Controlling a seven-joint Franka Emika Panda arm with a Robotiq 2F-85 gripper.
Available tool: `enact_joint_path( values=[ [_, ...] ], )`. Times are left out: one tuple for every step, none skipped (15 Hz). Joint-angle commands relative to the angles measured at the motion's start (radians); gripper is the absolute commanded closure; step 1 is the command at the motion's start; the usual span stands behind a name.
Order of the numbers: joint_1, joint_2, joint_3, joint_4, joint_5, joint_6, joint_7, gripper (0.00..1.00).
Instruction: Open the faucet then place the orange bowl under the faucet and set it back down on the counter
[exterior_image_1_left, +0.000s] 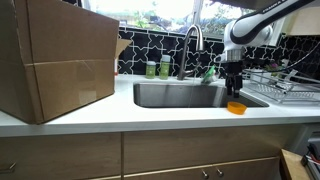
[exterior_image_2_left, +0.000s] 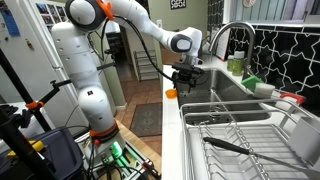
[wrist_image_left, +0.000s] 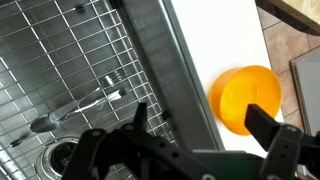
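My gripper grabs the orange bowl by its rim on the sink side next, which leaves the bowl's opening open to go under the faucet (exterior_image_1_left: 192, 40).
The orange bowl (exterior_image_1_left: 235, 107) rests on the white counter (exterior_image_1_left: 150, 117) at the sink's front edge. It also shows in an exterior view (exterior_image_2_left: 171, 93) and in the wrist view (wrist_image_left: 246, 98). My gripper (exterior_image_1_left: 233, 88) hangs just above the bowl, open and empty; it also shows in an exterior view (exterior_image_2_left: 183, 82). In the wrist view the gripper (wrist_image_left: 205, 122) spans the sink rim, one finger over the sink, one beside the bowl. The steel gooseneck faucet (exterior_image_1_left: 192, 40) stands behind the sink; it shows too in an exterior view (exterior_image_2_left: 228, 35). A thin stream of water runs from the faucet into the sink.
A large cardboard box (exterior_image_1_left: 55, 55) fills the counter's far side. Green bottles (exterior_image_1_left: 157, 68) stand by the faucet. A dish rack (exterior_image_1_left: 285, 83) with utensils sits beside the sink (exterior_image_1_left: 180, 94). A wire grid and a spoon (wrist_image_left: 75, 108) lie in the sink bottom.
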Motion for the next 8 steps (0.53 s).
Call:
enact_joint_path(
  values=[
    [0.019, 0.014, 0.011, -0.008, -0.047, 0.037, 0.037, 0.00],
    [0.021, 0.019, 0.013, -0.007, -0.053, 0.038, 0.048, 0.00],
    [0.023, 0.024, 0.015, -0.007, -0.052, 0.039, 0.051, 0.00],
    [0.025, 0.030, 0.018, -0.007, -0.052, 0.033, 0.052, 0.01],
    [0.026, 0.035, 0.020, -0.009, -0.053, 0.033, 0.054, 0.01],
    [0.026, 0.040, 0.022, -0.009, -0.055, 0.030, 0.053, 0.01],
    [0.027, 0.047, 0.024, -0.008, -0.062, 0.028, 0.058, 0.01],
    [0.027, 0.053, 0.026, -0.007, -0.064, 0.028, 0.058, 0.05]
  ],
)
